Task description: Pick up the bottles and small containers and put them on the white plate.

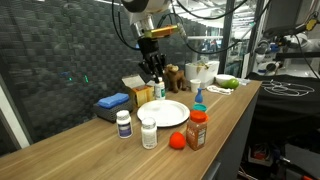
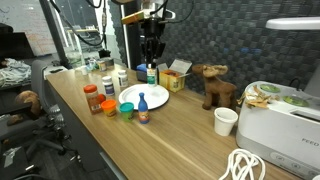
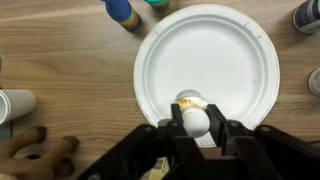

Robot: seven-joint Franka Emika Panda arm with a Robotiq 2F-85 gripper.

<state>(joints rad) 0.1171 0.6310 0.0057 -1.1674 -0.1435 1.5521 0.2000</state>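
Observation:
I should keep holding the white bottle until its bottom rests on the white plate, because the bottle's bottom is still in the air above the plate (image 1: 164, 101).
The white plate (image 3: 205, 55) lies on the wooden counter and shows in both exterior views (image 1: 168, 112) (image 2: 150, 96). My gripper (image 3: 193, 122) is shut on a white bottle (image 3: 193, 114) and holds it upright over the plate's far rim. In both exterior views the gripper (image 1: 155, 74) (image 2: 150, 55) hangs straight down above the plate's far side with the bottle (image 1: 158, 91) (image 2: 150, 73) under it. I cannot tell whether the bottle's base touches the plate. A small blue bottle (image 3: 122, 12) (image 2: 142, 103) stands just beside the plate's rim.
Two white bottles (image 1: 123, 123) (image 1: 149, 132), an orange-lidded jar (image 1: 197, 130) and a red small container (image 1: 177, 140) stand near the counter's front. A green container (image 2: 127, 110), a moose toy (image 2: 212, 85), a paper cup (image 2: 226, 121) and an indoor planter (image 2: 285, 125) are around.

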